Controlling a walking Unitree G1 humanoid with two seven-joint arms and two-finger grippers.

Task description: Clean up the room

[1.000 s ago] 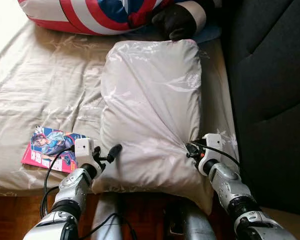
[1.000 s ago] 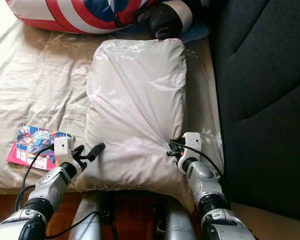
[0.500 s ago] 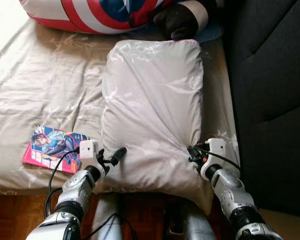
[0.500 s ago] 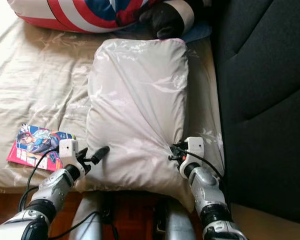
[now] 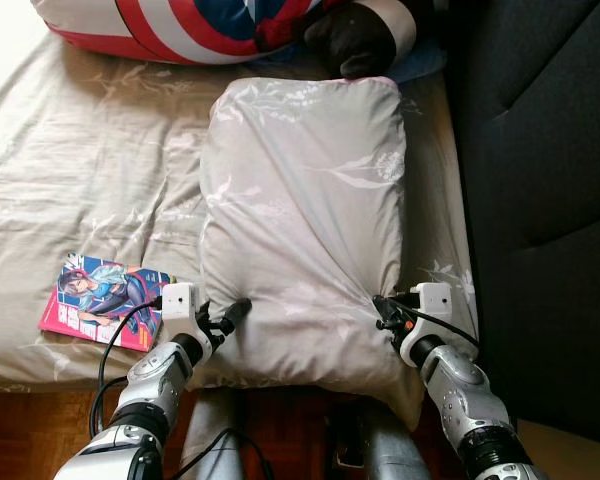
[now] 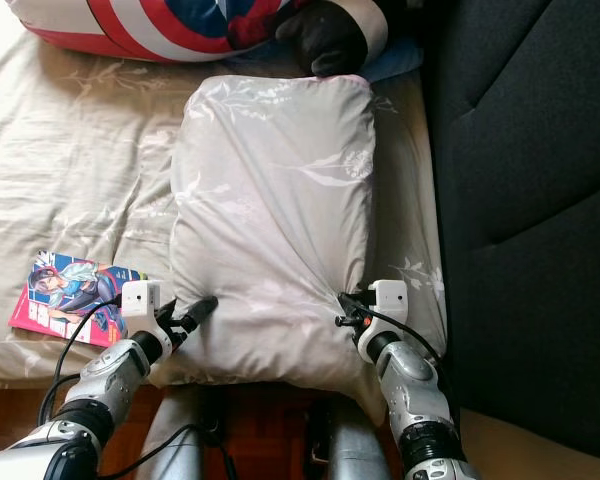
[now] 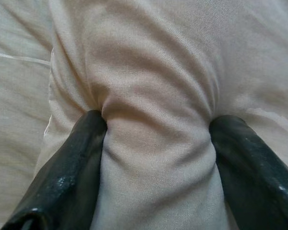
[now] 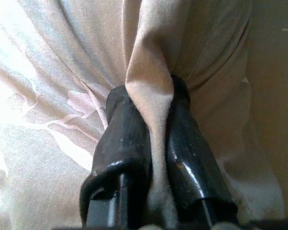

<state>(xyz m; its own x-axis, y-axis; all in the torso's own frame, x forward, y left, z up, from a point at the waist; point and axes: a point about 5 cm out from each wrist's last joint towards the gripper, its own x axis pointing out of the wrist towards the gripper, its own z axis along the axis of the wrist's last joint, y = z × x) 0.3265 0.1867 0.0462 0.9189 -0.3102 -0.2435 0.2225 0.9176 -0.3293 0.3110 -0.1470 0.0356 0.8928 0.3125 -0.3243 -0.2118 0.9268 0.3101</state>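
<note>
The fabric bulges up at the pillow's corner while the rest spreads wide, so next my left gripper needs to pinch the pillow (image 5: 300, 200) by the raised fold at its corner (image 5: 224, 314).
A beige flowered pillow (image 5: 300, 200) lies lengthwise on the bed, its near end hanging over the mattress edge. My left gripper (image 5: 220, 318) is at the pillow's near left corner. In the left wrist view its fingers (image 7: 81, 143) stand apart, pressed into the pillow (image 7: 158, 57), and a bulge of fabric swells between them. My right gripper (image 5: 385, 310) is at the near right corner. There the right gripper (image 8: 151, 91) is shut on a pinched fold of the pillowcase (image 8: 149, 57), and creases run out from the grip.
A colourful comic book (image 5: 105, 300) lies on the beige sheet (image 5: 80, 170) left of the left gripper. A red, white and blue shield cushion (image 5: 180, 25) and a black plush (image 5: 355, 40) sit beyond the pillow. A dark padded headboard (image 5: 540, 200) walls the right side. Wooden floor (image 5: 20, 440) lies below.
My left gripper has edged right and slightly toward the near side, so its fingers now press into the pillow's near left corner. The right gripper keeps its hold on the fabric fold.
</note>
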